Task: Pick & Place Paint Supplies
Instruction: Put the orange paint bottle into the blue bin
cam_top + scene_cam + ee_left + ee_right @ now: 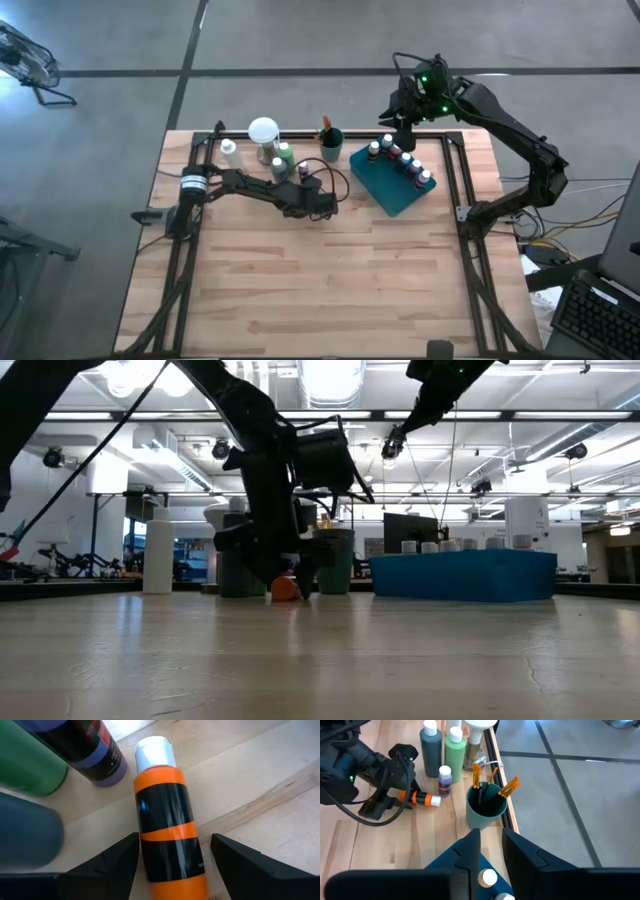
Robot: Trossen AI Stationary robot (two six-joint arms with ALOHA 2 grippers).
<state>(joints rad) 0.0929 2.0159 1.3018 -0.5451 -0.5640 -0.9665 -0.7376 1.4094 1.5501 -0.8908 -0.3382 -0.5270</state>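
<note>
My left gripper's fingers reach down on both sides of the orange bottle's black part, so it is now time to close. Closing now would catch the bottle.
An orange-and-black paint bottle (167, 820) with a white cap lies on its side on the wooden table. My left gripper (175, 840) is open and slants down over the bottle's lower half. One finger stands on each side, and no touch shows. The same bottle (420, 798) appears in the right wrist view, next to my left gripper (390, 802). My right gripper (491, 837) hangs high above the teal tray (395, 192). Its fingers stand a narrow gap apart with nothing between them. Several white-capped bottles (402, 160) stand in the tray.
Just beyond the lying bottle stand a small purple bottle (445, 779), a green bottle (454, 752) and a dark teal one (431, 750). A teal cup of brushes (486, 805) stands near the tray. A round white-topped object (263, 130) and a white bottle (229, 152) stand at the far edge.
</note>
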